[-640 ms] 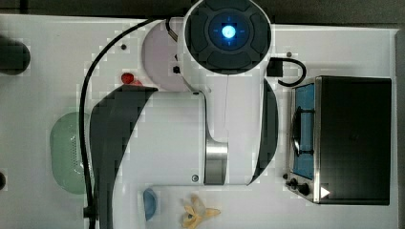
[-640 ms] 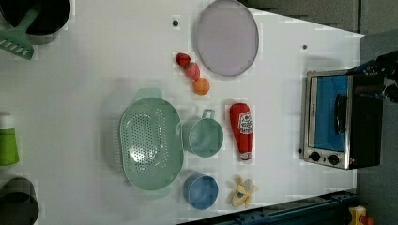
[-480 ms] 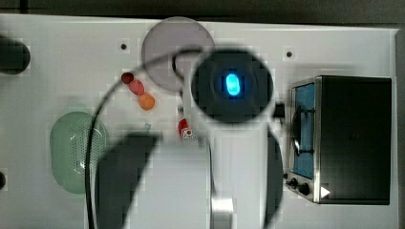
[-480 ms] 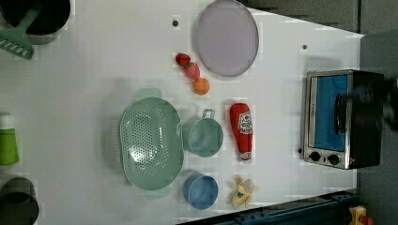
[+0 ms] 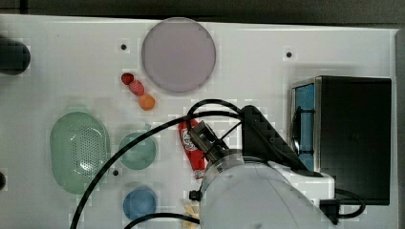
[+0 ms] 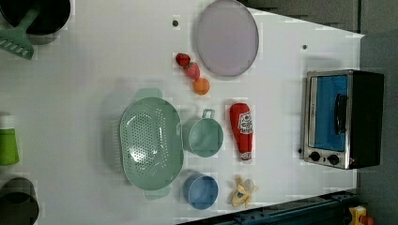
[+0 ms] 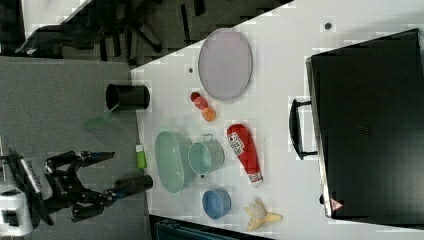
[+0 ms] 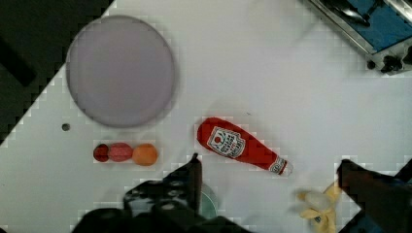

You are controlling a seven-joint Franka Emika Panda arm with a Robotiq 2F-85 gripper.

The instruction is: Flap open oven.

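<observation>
I will next close my gripper and hook its fingers behind the dark bar handle (image 6: 339, 114) to flap the oven open by its blue glass door (image 6: 328, 112).
The oven (image 6: 342, 119) is a black box with a silver front frame, standing at the left view's right. Its blue glass door (image 6: 328, 112) is shut flat against the frame, and the dark bar handle (image 6: 339, 114) runs across it. It also appears as the oven (image 5: 353, 138), the oven (image 7: 370, 130) and the oven (image 8: 369, 24). My gripper (image 8: 269, 161) hangs open above the table, well away from the oven, with a dark finger (image 8: 192, 177) on each side and nothing between them. Below it lies a ketchup bottle (image 8: 240, 144).
In the left view, a purple plate (image 6: 226, 37), three small fruits (image 6: 191, 71), a green colander (image 6: 150, 143), a teal cup (image 6: 202, 137), a blue bowl (image 6: 201, 191) and a banana (image 6: 244, 192) lie on the white table. My arm (image 5: 248, 191) covers the top view's lower middle.
In the top view my arm has swung from the upper middle down to the lower middle. The oven door has stayed shut.
</observation>
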